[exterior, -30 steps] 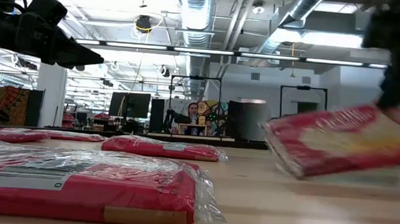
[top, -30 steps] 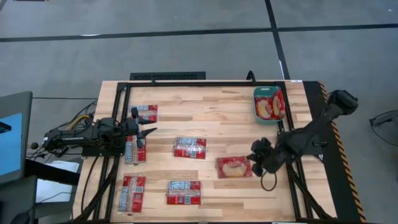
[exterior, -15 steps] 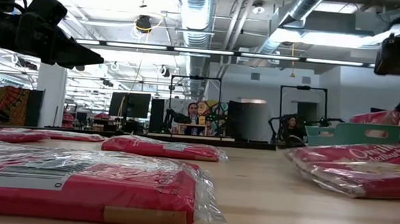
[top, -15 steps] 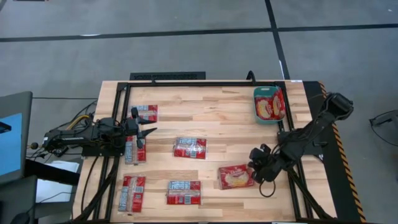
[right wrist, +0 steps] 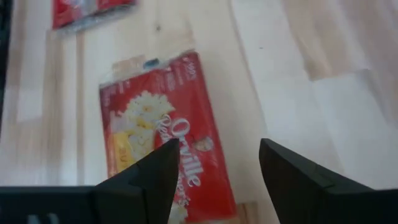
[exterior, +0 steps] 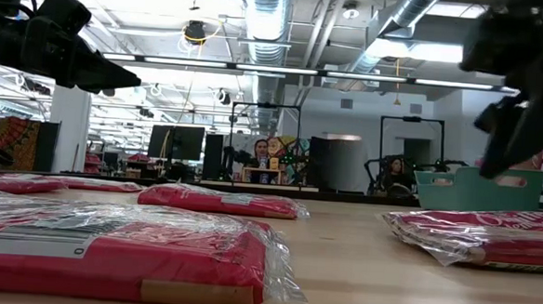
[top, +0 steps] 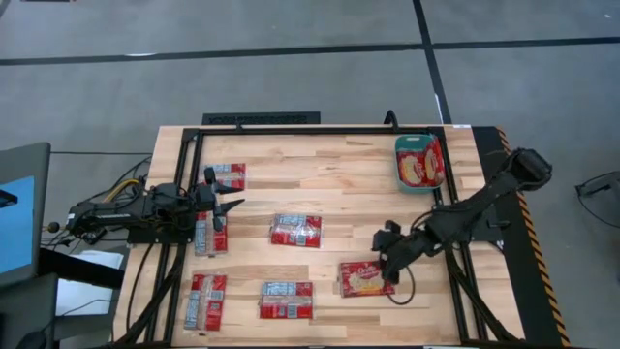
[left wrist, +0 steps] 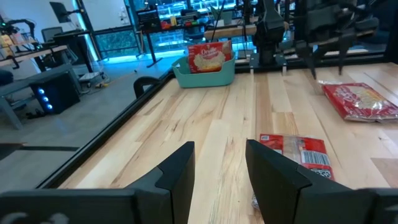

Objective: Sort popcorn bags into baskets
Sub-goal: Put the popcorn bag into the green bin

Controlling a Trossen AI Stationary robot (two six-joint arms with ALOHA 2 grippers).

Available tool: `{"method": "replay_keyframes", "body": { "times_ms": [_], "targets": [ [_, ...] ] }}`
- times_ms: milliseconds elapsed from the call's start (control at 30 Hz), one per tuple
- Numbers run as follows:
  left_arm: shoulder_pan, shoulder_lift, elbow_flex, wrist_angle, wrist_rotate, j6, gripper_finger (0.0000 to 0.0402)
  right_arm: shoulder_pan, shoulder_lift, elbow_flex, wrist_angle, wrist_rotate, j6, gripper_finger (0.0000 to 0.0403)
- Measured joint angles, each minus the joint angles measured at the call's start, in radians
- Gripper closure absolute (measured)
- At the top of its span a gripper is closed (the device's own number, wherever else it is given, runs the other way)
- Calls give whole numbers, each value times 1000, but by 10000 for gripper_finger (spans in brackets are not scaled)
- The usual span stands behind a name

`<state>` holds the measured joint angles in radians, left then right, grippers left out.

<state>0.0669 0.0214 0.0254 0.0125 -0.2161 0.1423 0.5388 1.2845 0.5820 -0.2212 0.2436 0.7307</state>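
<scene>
The robot's right gripper should next grab this popcorn bag by its long edge (top: 360, 264) beside the Orville logo, to sort the bag into the teal bin (top: 404, 167).
Several red popcorn bags lie flat on the wooden table (top: 339, 194). One with a yellowish picture (top: 365, 279) lies near the front right; it also shows in the right wrist view (right wrist: 161, 137) and the low view (exterior: 490, 236). My right gripper (top: 383, 254) hangs open just above that bag's far right end, touching nothing (right wrist: 214, 165). The teal bin (top: 404, 167) stands at the far right with two bags (top: 423, 165) leaning inside. My left gripper (top: 231, 206) waits open at the left edge, above a bag (top: 210, 235).
Other bags lie at the far left (top: 230, 175), centre (top: 295, 231), near left (top: 207, 301) and near centre (top: 286, 301). A black frame (top: 320, 130) borders the table. Bare wood lies between the centre bag and the bin.
My right gripper has carried the yellowish-picture bag toward the table's near edge and down. The bag was tilted and lifted; it now lies flat on the table. The gripper has let go, risen clear of it and shifted a little toward the left.
</scene>
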Motion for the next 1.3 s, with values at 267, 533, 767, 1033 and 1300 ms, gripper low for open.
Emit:
{"method": "replay_keyframes", "body": {
  "times_ms": [267, 533, 767, 1033, 1300],
  "targets": [
    [0, 0, 0, 0, 0, 0, 266, -74, 137, 0, 81, -161, -76, 158],
    [0, 0, 0, 0, 0, 0, 266, -142, 234, 2, 161, -351, -145, 195],
    [0, 0, 0, 0, 0, 0, 266, -210, 235, 2, 160, -478, -180, 367],
    [0, 0, 0, 0, 0, 0, 266, -263, 7, 0, 49, -381, -58, 394],
    [0, 0, 0, 0, 0, 0, 266, -270, -271, 187, -730, 262, 173, 394]
  ]
}}
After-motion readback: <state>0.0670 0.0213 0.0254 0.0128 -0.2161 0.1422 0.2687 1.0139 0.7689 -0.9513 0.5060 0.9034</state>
